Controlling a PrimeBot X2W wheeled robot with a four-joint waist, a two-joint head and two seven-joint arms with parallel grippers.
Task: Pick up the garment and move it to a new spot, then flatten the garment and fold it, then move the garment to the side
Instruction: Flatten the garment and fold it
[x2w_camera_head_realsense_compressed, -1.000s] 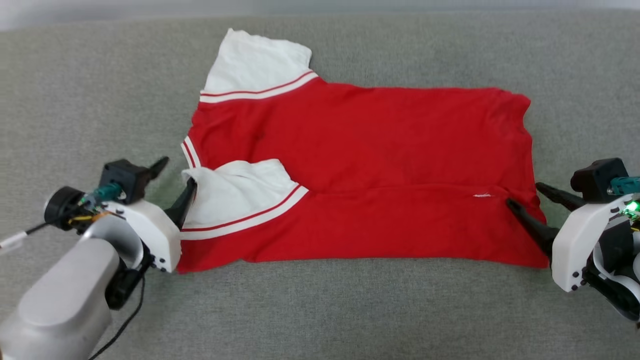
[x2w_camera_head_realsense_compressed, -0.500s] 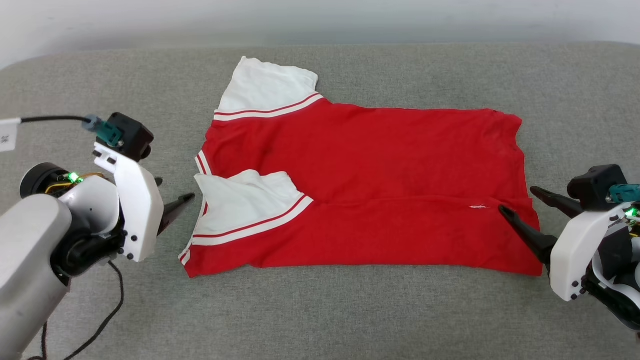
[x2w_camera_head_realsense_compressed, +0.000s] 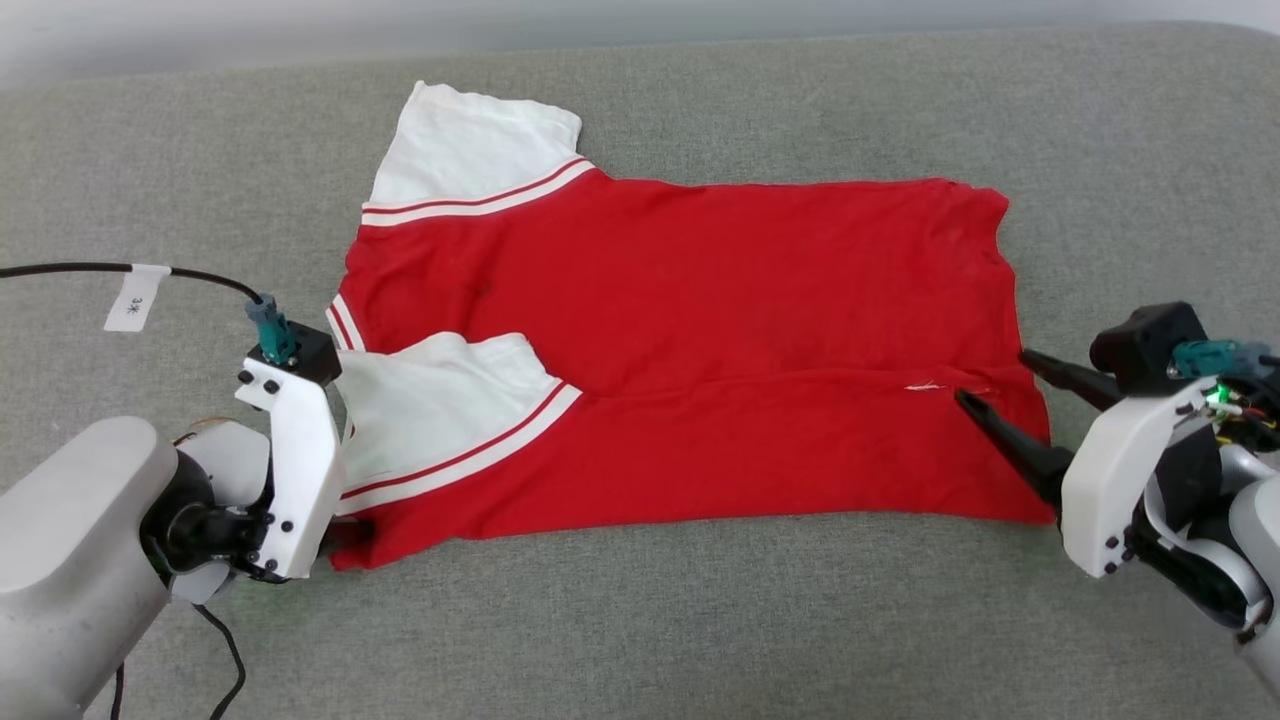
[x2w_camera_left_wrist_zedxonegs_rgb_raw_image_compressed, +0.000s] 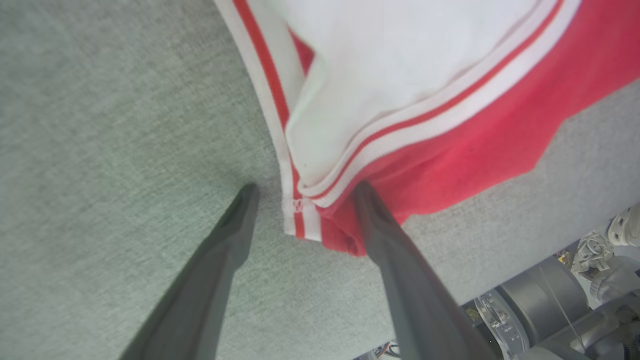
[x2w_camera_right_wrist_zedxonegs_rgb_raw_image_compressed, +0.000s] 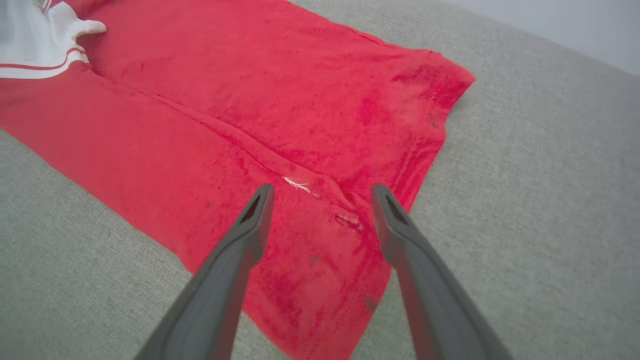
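Observation:
The body of the garment (x2w_camera_head_realsense_compressed: 720, 312) is lying flat on the cushion. My left gripper will grab the garment next by the folded corner beside the striped trim.
The red garment (x2w_camera_head_realsense_compressed: 700, 330) lies spread on the grey cushion, its near long edge folded over and one white sleeve (x2w_camera_head_realsense_compressed: 440, 410) folded onto the body. The other white sleeve (x2w_camera_head_realsense_compressed: 470, 145) sticks out at the far left. No letters or number show. My left gripper (x2w_camera_left_wrist_zedxonegs_rgb_raw_image_compressed: 302, 192) is open at the shirt's near left corner, its fingers straddling the striped trim (x2w_camera_left_wrist_zedxonegs_rgb_raw_image_compressed: 295, 215). My right gripper (x2w_camera_head_realsense_compressed: 990, 375) is open over the shirt's right hem (x2w_camera_right_wrist_zedxonegs_rgb_raw_image_compressed: 345, 220), one finger (x2w_camera_head_realsense_compressed: 1005, 445) above the red cloth, the other at the edge.
The grey fabric cushion (x2w_camera_head_realsense_compressed: 640, 620) runs across the whole head view, with bare room in front of and beside the shirt. A black cable with a white tag (x2w_camera_head_realsense_compressed: 135, 298) leads to my left wrist. A pale wall lies behind the cushion.
My left gripper has swung from beside the folded sleeve down to the shirt's near left corner, fingers now pointing down around the trim. The head camera shifted. The right gripper has held its place.

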